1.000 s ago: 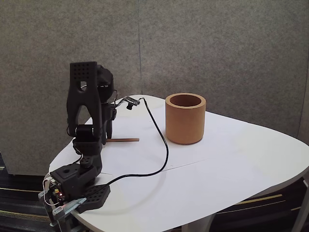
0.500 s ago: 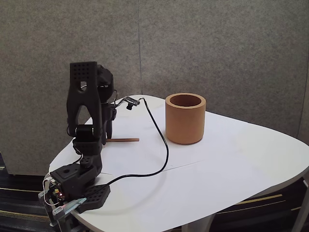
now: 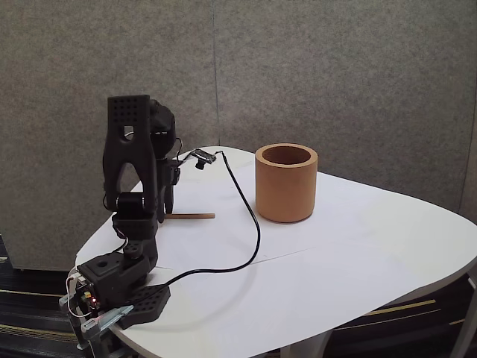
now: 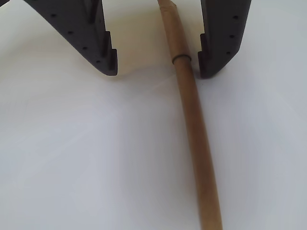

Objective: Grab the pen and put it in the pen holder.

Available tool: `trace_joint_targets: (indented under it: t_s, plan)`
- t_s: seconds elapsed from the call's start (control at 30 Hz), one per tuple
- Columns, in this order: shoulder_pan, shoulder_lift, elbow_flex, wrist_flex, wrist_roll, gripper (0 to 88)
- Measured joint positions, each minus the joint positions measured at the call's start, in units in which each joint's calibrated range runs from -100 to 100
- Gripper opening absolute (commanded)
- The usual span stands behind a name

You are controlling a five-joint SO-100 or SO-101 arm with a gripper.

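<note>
The pen's slim body (image 3: 174,216) is the part my gripper will grab next, to stand the pen in the pen holder (image 3: 286,183).
The pen (image 4: 192,115) is a thin tan-brown stick lying flat on the white table; in the fixed view the pen (image 3: 192,215) pokes out to the right of the arm. My gripper (image 4: 158,72) is open and low over the table, its two dark fingertips (image 4: 106,57) straddling the pen's upper end. The pen lies closer to the right finger, with a gap on both sides. In the fixed view the gripper (image 3: 165,212) is partly hidden behind the arm. The pen holder (image 3: 286,183) is a thick-walled orange-brown cup standing upright to the right.
A black cable (image 3: 250,224) runs from the arm's wrist across the table toward the base (image 3: 115,287). The rounded white table (image 3: 373,261) has its edge near the arm's base at the left. Grey wall panels stand behind.
</note>
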Motion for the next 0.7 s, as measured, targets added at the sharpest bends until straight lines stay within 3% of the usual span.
trace_joint_targets:
  t_s: [0.2,0.33,0.37,0.7]
  plan:
    - [-0.15,0.25,0.09,-0.25,0.0,21.8]
    - [-0.15,0.25,0.0,-1.02,0.0,1.5]
    - [0.0,0.25,-0.18,-1.53,-0.05,0.0]
    - [0.07,0.76,-0.99,-3.14,0.0,0.7]
